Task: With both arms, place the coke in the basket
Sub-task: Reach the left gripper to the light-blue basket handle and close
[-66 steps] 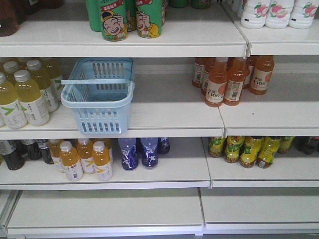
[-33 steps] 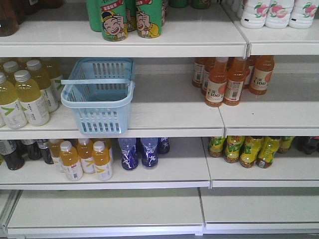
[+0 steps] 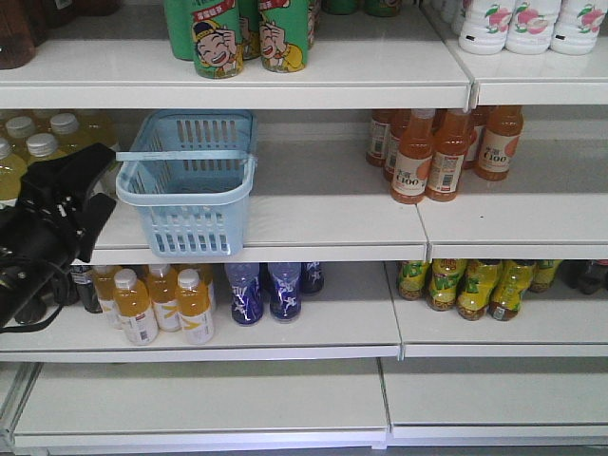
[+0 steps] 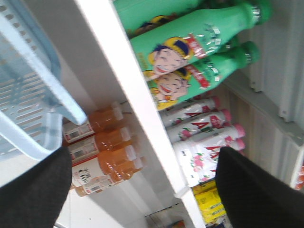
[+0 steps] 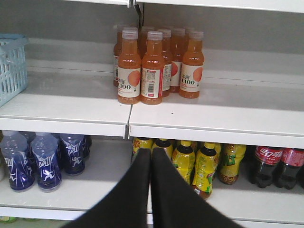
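I will next grab the light blue basket [image 3: 185, 195] by its flat handle [image 3: 186, 156] with my left gripper, to bring the basket over for the coke.
The light blue basket [image 3: 190, 180] stands on the middle shelf, its flat handle lying across the rim; part of it also shows as the basket [image 4: 28, 99] and the basket [image 5: 9, 66]. My left gripper [image 3: 95, 201] hangs just left of it, in front of the pale yellow bottles. The left gripper [image 4: 145, 154] is open, its fingers [image 4: 33, 190] wide apart with nothing between them. My right gripper [image 5: 151, 159] is shut and empty, pointing at the lower shelf below the orange bottles. The coke is on the lower shelf, at the right.
Orange juice bottles [image 3: 427, 152] stand right of the basket. Green cartoon bottles [image 3: 237, 38] and white peach bottles [image 3: 527, 24] fill the top shelf. Below are blue bottles [image 3: 266, 290], yellow-green tea bottles [image 5: 199, 164] and dark cola bottles [image 5: 273, 164]. The bottom shelf [image 3: 209, 399] holds nothing.
My left arm has come into the front view from the left and now covers most of the pale yellow bottles beside the basket. The basket has not moved.
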Robot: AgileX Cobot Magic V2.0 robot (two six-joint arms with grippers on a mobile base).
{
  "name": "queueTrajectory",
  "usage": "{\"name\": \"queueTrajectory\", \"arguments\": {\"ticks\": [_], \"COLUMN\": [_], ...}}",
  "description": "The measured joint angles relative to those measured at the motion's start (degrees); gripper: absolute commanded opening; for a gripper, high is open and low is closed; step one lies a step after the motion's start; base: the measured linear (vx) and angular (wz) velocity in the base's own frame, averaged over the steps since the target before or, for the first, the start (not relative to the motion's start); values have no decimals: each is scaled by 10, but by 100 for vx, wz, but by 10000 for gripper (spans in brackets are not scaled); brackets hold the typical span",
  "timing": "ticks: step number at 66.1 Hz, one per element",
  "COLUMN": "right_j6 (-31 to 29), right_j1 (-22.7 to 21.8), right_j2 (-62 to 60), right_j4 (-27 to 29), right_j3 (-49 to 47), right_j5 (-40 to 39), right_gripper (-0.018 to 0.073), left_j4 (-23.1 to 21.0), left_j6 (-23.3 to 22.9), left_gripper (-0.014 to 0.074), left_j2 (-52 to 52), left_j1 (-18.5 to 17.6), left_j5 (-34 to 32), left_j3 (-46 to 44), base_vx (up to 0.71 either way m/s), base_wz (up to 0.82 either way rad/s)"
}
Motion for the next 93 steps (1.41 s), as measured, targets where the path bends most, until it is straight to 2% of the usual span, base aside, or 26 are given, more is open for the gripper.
{"name": "queueTrajectory", "arguments": {"ticks": [20, 34, 46, 67, 77, 84, 93], "right_j6": [0, 0, 0, 0, 0, 0, 0], "right_j1": [0, 0, 0, 0, 0, 0, 0], "right_j2": [0, 0, 0, 0, 0, 0, 0], "right_j4": [0, 0, 0, 0, 0, 0, 0], "right_j3": [0, 0, 0, 0, 0, 0, 0], "right_j5": [0, 0, 0, 0, 0, 0, 0], "right_gripper": [-5, -5, -5, -5, -5, -5, -5], "left_j4": [-4, -7, -7, -11, -25, -31, -34], "left_j6": [-2, -50, -62, -69, -83, -85, -85], "left_gripper": [589, 589, 589, 571, 465, 318, 83], "left_j2": [170, 250, 298, 344, 352, 358, 365], "left_j1": [0, 0, 0, 0, 0, 0, 0], "left_j5": [-16, -2, 19, 15, 15, 21, 36], "left_j3": [-144, -219, -281, -368, -375, -376, -376], "base_vx": [0, 0, 0, 0, 0, 0, 0], "base_wz": [0, 0, 0, 0, 0, 0, 0]}}
